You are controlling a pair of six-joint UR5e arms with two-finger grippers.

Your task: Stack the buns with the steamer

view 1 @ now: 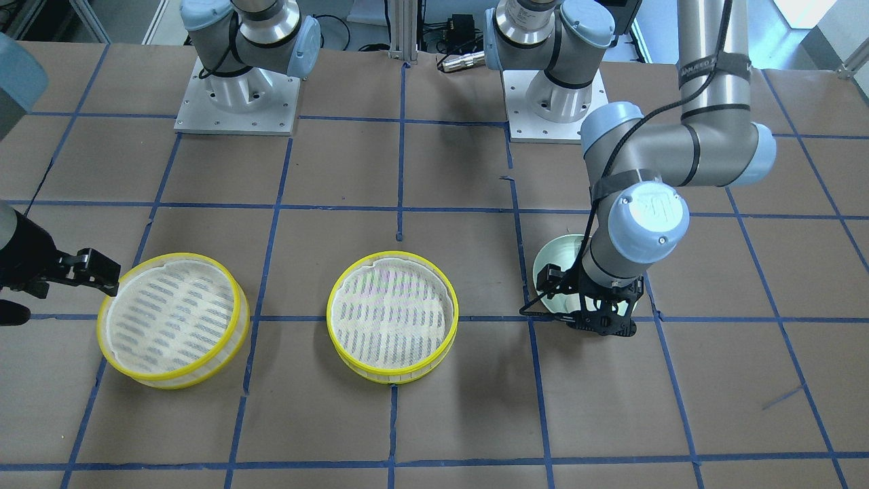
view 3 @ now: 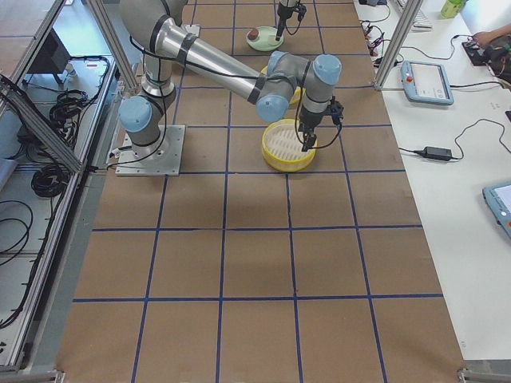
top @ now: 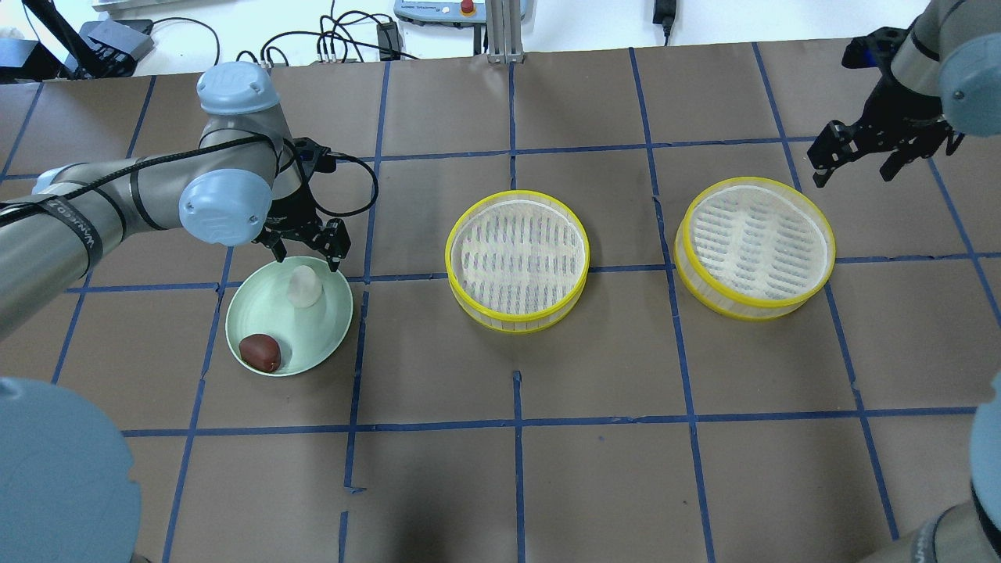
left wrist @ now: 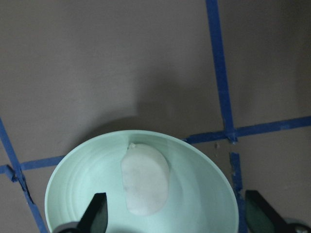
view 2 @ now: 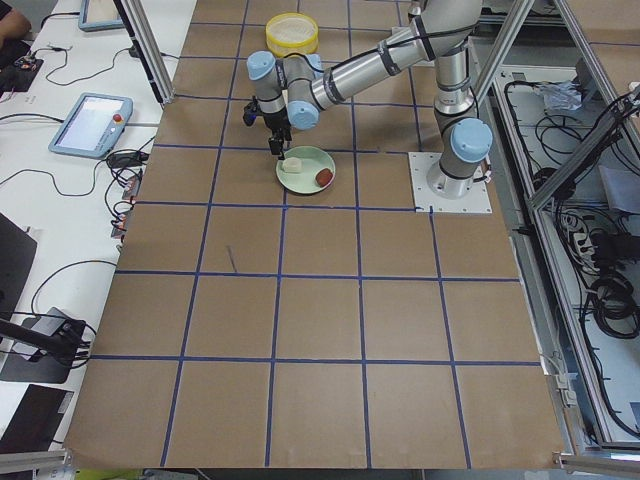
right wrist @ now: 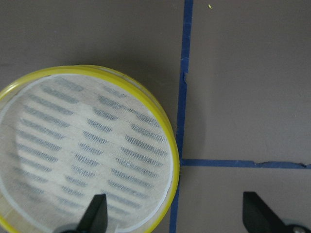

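Observation:
The white bun has rounded sides. My left gripper will grab it by them next, to stack the buns in the steamer [view 1: 392, 312].
A pale green plate [top: 328, 328] holds a white bun [top: 303, 286] and a reddish-brown bun [top: 260, 353]. My left gripper [top: 306, 260] is open and hovers over the plate's far edge, just above the white bun. The left wrist view shows the white bun [left wrist: 145, 179] between and ahead of the open fingers. Two yellow-rimmed steamer trays stand empty, one in the middle [top: 517, 254] and one to the right [top: 755, 242]. My right gripper [top: 852, 176] is open and empty, above the table by the right tray's far right edge [right wrist: 87, 150].
The brown table is marked with a blue tape grid. Both arm bases [view 1: 237, 95] stand at the robot's side of the table. The left arm's wrist [view 1: 719, 149] hangs over the table near the plate [view 1: 553, 261].

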